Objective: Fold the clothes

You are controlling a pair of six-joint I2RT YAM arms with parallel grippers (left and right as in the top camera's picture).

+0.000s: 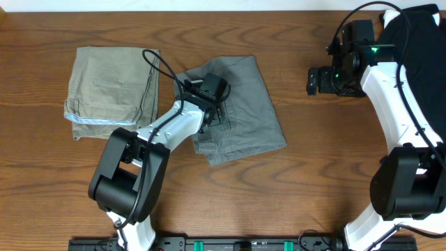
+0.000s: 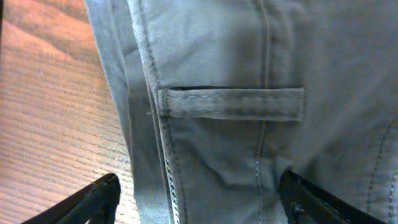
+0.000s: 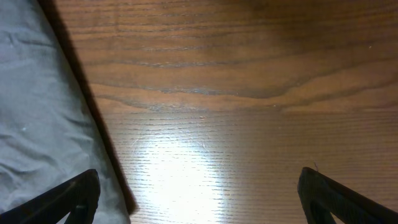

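Observation:
My left gripper next needs to pick up the grey shorts by the waistband-side edge beside the belt loop, layers pinched together, to stack them still folded.
The grey shorts point(image 1: 244, 104) lie folded, a little rumpled, at the middle of the table. My left gripper point(image 1: 212, 111) hangs low over their left part, open. In the left wrist view point(image 2: 199, 200) its fingertips point(image 2: 93, 202) stand wide apart above the grey cloth, whose pocket welt point(image 2: 230, 102) and side seam show; nothing is pinched. The olive-khaki shorts point(image 1: 115, 90) lie folded at the left, a pale-blue waistband edge showing. My right gripper point(image 1: 313, 80) is open over bare wood to the right of the grey shorts. Its wrist view point(image 3: 199, 200) shows a grey cloth edge point(image 3: 37, 124) at the left.
A black garment point(image 1: 418, 35) lies at the far right corner, partly under my right arm. The wooden table point(image 1: 313, 160) shows bare between the grey shorts and the right arm's base. Arm bases stand at the front edge.

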